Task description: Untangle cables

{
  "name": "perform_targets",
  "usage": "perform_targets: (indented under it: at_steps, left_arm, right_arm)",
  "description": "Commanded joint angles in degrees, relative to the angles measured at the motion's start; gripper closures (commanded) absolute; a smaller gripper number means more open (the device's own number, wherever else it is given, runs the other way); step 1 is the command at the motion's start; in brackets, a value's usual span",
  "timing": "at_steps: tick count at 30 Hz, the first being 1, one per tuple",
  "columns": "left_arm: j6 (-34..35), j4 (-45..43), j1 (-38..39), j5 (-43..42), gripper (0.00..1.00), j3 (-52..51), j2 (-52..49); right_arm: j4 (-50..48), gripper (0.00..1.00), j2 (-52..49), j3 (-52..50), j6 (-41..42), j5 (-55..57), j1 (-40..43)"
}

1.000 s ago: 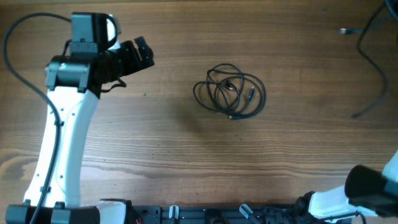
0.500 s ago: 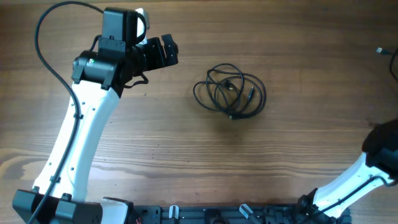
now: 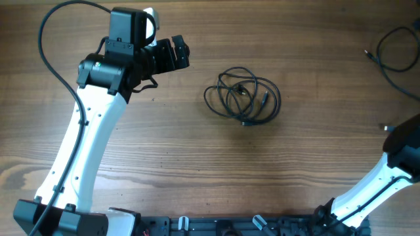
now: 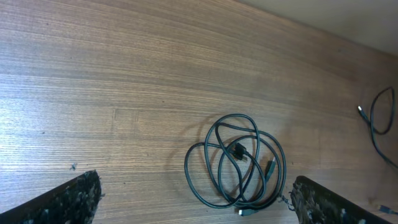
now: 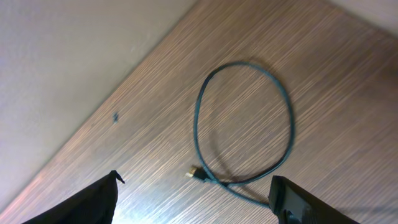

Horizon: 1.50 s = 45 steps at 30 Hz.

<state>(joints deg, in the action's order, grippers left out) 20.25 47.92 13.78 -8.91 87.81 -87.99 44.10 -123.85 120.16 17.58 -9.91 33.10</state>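
Observation:
I will grab one looped piece of cable at the far side of the bundle with my left gripper, so the other cables stay free for my right gripper to untangle.
A small bundle of thin black cables [image 3: 240, 92] lies looped on the wooden table, right of centre. My left gripper [image 3: 174, 55] hovers open to its left, apart from it. In the left wrist view the bundle [image 4: 239, 152] lies between and ahead of the wide-apart fingertips [image 4: 73, 198], untouched. A separate single cable [image 3: 371, 55] lies at the table's far right. In the right wrist view that cable [image 5: 200, 175] forms one loose loop with its plug toward me. My right gripper [image 5: 196, 205] stands open above it, holding nothing.
The right arm [image 3: 394, 174] reaches up along the table's right edge, its gripper outside the overhead view. The left arm's thick black wire [image 3: 56, 39] arcs over the far left. The table's far edge [image 4: 323, 28] runs well behind the bundle.
The right gripper has opened, and the single cable now rests at the table's far right. The left arm moved right toward the bundle, then held still. The right arm swung up the right side.

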Motion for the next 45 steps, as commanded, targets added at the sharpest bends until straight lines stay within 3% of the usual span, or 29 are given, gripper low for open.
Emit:
perform_targets:
  at_steps: [1, 7, 11, 16, 26, 32, 38, 45]
  left_arm:
    - [0.13, -0.15, 0.26, -0.5, 0.0, 0.17, -0.83]
    - [0.17, -0.24, 0.26, -0.52, 0.0, 0.17, -2.38]
    - [4.5, 0.33, 0.61, -1.11, 0.0, 0.17, -4.42]
    - [4.76, 0.24, 3.8, -2.19, 0.03, 0.17, -7.78]
    - [23.65, -7.76, 14.29, -2.16, 0.16, 0.17, -21.42]
    - [31.15, -14.82, 18.69, -1.6, 0.34, 0.17, -27.96]
    - [32.96, -14.58, 19.34, -1.31, 0.39, 0.17, -30.8]
    - [32.96, -14.58, 19.39, 4.72, 0.45, 0.17, -31.41]
  right_arm:
    - [1.53, 0.2, 2.21, 0.26, -0.83, -5.86, -0.35]
    - [8.74, 0.21, 8.7, 0.26, -2.51, -16.92, -1.55]
    - [15.26, 0.21, 9.88, 0.26, -5.73, -24.52, -4.87]
    - [19.87, 0.21, 9.75, 0.24, -7.3, -21.57, -10.43]
    - [20.94, 0.2, 9.75, 0.24, -7.1, -16.63, -13.81]
    - [21.68, 0.2, 9.73, 0.2, -7.17, -14.88, -13.81]
    - [21.79, 0.2, 9.73, 0.15, -7.32, -14.91, -13.81]
    - [21.77, 0.2, 9.73, 0.13, -7.54, -14.93, -13.97]
